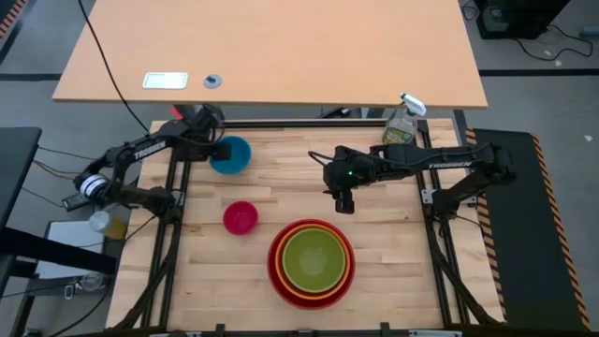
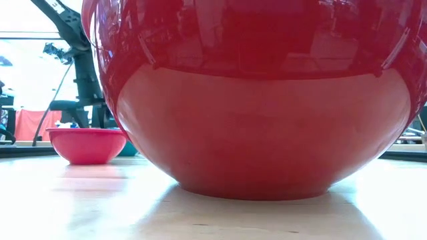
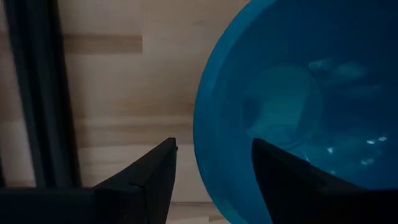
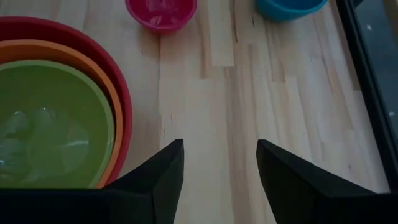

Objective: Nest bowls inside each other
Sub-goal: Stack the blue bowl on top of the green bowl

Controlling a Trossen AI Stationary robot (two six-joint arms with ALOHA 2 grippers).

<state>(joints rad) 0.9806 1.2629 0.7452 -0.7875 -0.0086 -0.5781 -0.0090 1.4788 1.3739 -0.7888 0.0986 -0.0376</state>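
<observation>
I will nest the blue bowl inside the green bowl (image 1: 316,259). For that, my left gripper will next grab the blue bowl by its rim.
A blue bowl (image 1: 232,155) stands on its base at the table's far left. My left gripper (image 1: 215,150) hangs open over the bowl's left rim (image 3: 202,143); one finger is outside the bowl and one over its inside, with a gap on each side of the rim. A small pink bowl (image 1: 241,217) sits alone on the table, left of its middle. Near the front, a green bowl (image 1: 316,259) sits inside an orange bowl (image 1: 285,248), which sits inside a red bowl (image 1: 273,267). My right gripper (image 1: 344,203) hangs open above bare wood (image 4: 221,93), beyond the stack.
A spray bottle (image 1: 402,122) stands at the table's far right corner. Black frame rails (image 1: 173,234) run along both side edges. A larger desk (image 1: 271,47) lies beyond the far edge. In the low view the red bowl (image 2: 260,100) fills most of the picture.
</observation>
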